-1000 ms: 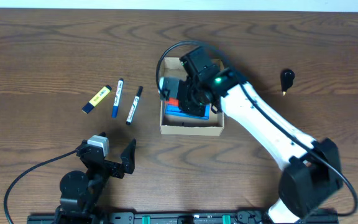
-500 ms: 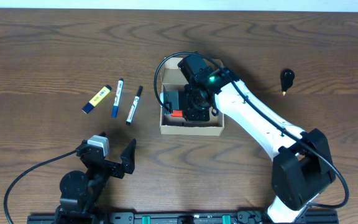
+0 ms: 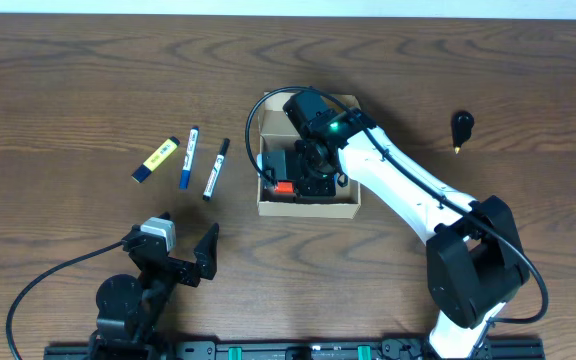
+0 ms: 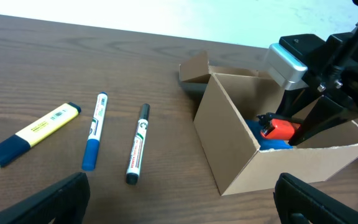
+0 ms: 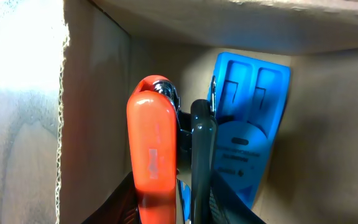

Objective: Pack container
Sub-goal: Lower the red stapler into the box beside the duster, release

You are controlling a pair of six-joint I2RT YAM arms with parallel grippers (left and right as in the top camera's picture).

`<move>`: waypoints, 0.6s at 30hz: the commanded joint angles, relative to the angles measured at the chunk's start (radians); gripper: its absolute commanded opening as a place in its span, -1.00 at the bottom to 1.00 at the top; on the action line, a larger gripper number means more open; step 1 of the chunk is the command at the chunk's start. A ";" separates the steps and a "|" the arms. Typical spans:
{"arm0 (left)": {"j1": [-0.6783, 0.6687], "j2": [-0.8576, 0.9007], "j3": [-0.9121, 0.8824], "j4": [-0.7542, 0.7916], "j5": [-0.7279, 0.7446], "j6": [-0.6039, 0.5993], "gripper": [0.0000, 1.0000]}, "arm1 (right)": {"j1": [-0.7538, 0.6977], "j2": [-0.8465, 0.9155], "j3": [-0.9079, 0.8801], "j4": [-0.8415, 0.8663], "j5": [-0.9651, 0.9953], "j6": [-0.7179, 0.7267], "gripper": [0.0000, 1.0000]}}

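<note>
I will let go of the stapler with my right gripper, because the stapler's red end fits inside the box's side, over the box's bottom beside the blue pack.
The container (image 3: 308, 208) is a tan cardboard box with its flap open, at the table's middle; it also shows in the left wrist view (image 4: 229, 143) and the right wrist view (image 5: 98, 93). My right gripper (image 3: 308, 165) reaches down inside it, shut on a red and black stapler (image 5: 152, 137), also seen in the overhead view (image 3: 282, 186) and the left wrist view (image 4: 278, 129). A blue flat pack (image 5: 247, 106) lies in the box beside the stapler. My left gripper (image 3: 183, 255) is open and empty near the front edge, its jaws (image 4: 185, 208) facing the box and pens.
A yellow highlighter (image 3: 155, 160), a blue pen (image 3: 188, 157) and a black marker (image 3: 216, 168) lie side by side left of the box. A small black object (image 3: 461, 127) lies far right. The right arm's cable loops over the box.
My right gripper has moved forward, toward the front edge, and deeper into the box with the stapler, now covering the blue pack from above. The left arm has not moved.
</note>
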 commanded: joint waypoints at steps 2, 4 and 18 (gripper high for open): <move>0.004 -0.005 -0.024 -0.002 0.000 -0.003 0.91 | -0.002 0.002 0.013 0.000 -0.027 -0.013 -0.65; 0.004 -0.005 -0.024 -0.002 0.000 -0.004 0.91 | -0.002 0.002 0.013 0.000 -0.027 -0.013 -0.38; 0.004 -0.005 -0.024 -0.002 0.000 -0.003 0.91 | -0.002 -0.028 0.016 0.017 -0.026 0.018 -0.03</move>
